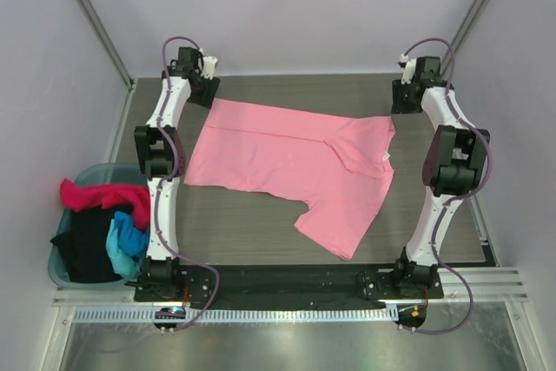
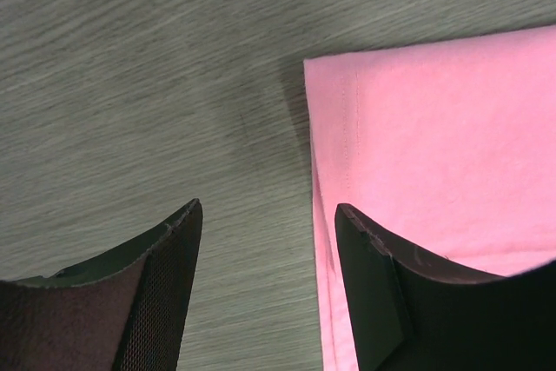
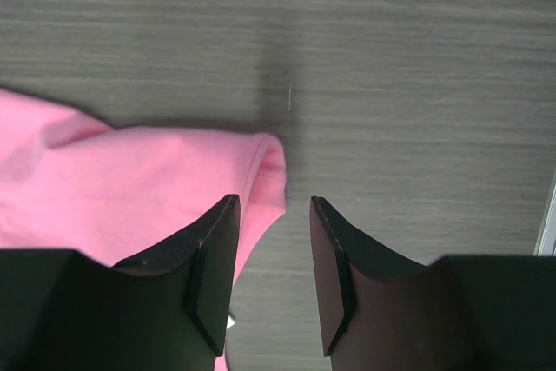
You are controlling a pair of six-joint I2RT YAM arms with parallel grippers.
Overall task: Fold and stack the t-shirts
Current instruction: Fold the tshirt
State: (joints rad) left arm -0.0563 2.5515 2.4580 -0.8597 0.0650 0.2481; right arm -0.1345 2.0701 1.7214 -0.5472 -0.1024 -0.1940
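The light pink t-shirt needs to be spread flat for folding. My right gripper should next grab the folded tip at its far corner.
A large light pink t-shirt lies spread on the table, partly folded, one sleeve toward the near edge and a small white label at its right side. My left gripper is open and empty over the shirt's far left corner; in the left wrist view the hemmed corner lies under the right finger. My right gripper is open and empty at the shirt's far right corner; in the right wrist view a folded pink tip lies by the left finger.
A teal basket stands off the table's left edge and holds magenta, black and bright blue shirts. Bare grey table shows in front of the pink shirt. White walls close in the sides and back.
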